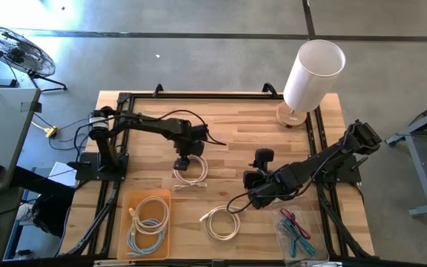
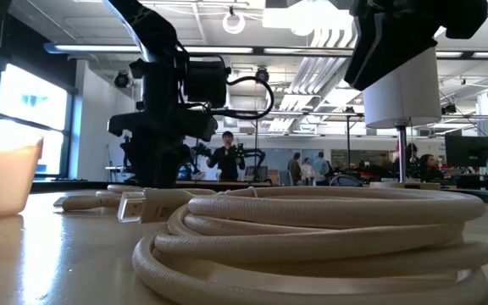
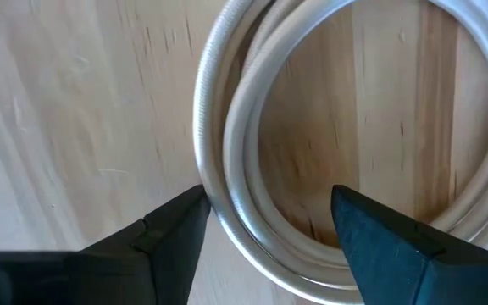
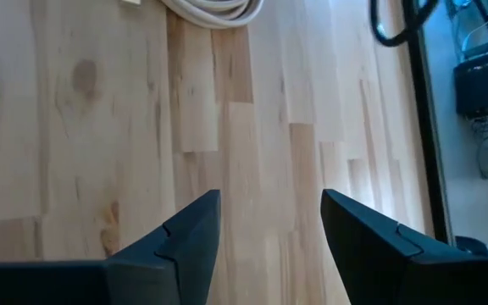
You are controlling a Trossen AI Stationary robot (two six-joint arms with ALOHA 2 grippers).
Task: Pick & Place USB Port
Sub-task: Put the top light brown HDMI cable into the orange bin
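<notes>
The robot's left gripper needs to close on the coil now, as the left wrist view shows its fingers low over the wood on either side of the strands.
A coiled white USB cable [image 1: 190,175] lies flat on the wooden table. My left gripper [image 1: 184,163] is low over it, pointing down and open. In the left wrist view its gripper [image 3: 269,196] straddles the strands on one side of the coil [image 3: 227,127], one finger outside the ring and one inside. A second white coil [image 1: 221,223] lies nearer the front and fills the low view [image 2: 312,237], its plug [image 2: 134,206] sticking out just above the table. My right gripper [image 1: 249,185] hovers open over bare wood [image 4: 269,196] to the right of both coils. My left gripper has one finger [image 3: 185,220] right beside the outer strand of the coil's rim [image 3: 214,182] and the other finger inside the ring, coming from above. I cannot tell whether either finger touches the cable. The coil lies flat on the table.
An orange tray [image 1: 128,204] with more coiled cables sits at the front left. A clear tray [image 1: 319,222] with coloured pieces sits at the front right. A white lamp [image 1: 311,73] stands at the far right. A black frame rail [image 1: 313,137] borders the table. People stand in the room behind.
</notes>
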